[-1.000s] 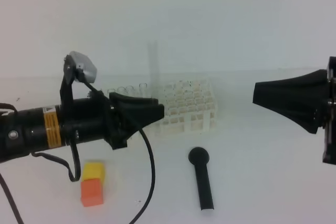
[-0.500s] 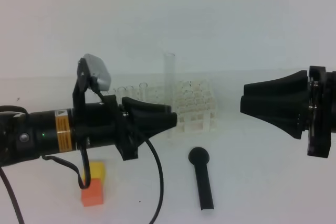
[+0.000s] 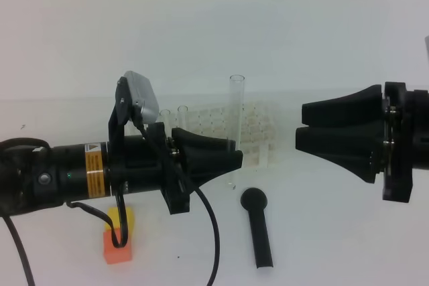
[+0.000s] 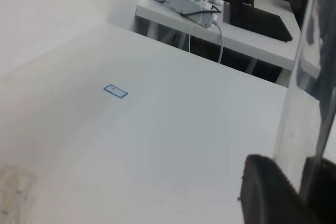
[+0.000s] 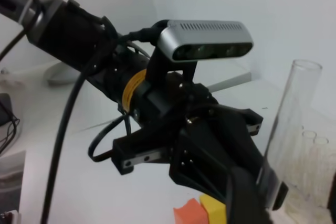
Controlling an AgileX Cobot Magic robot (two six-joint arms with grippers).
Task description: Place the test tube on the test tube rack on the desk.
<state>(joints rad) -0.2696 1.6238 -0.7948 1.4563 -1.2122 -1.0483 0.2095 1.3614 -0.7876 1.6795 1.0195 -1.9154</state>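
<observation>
The robot's left gripper has its fingers over the lower part of the test tube, so the right gripper next needs to grab the test tube by its open upper end point(image 3: 236, 95) point(image 5: 300, 82).
The test tube point(image 3: 236, 115) stands upright, held near its lower part by my left gripper point(image 3: 234, 159), which is shut on it just in front of the white test tube rack point(image 3: 258, 128). The tube's bottom end hangs just above the desk point(image 3: 322, 232). The left wrist view shows the glass test tube point(image 4: 304, 103) beside a black finger point(image 4: 270, 192). In the right wrist view the test tube point(image 5: 289, 114) rises from the left gripper point(image 5: 268, 187). My right gripper point(image 3: 299, 128) faces the tube from the right at the same height, open and holding nothing.
Two other clear tubes point(image 3: 173, 117) stand in the rack's left side. A black round-headed stick point(image 3: 258, 226) lies on the desk in front of the rack. An orange block point(image 3: 116, 247) and a yellow block point(image 3: 127, 219) sit under the left arm, whose cable point(image 3: 211, 246) loops down.
My left arm has moved right, carrying the tube upright to the rack's front. The right gripper has moved left towards it, and its fingers have spread apart.
</observation>
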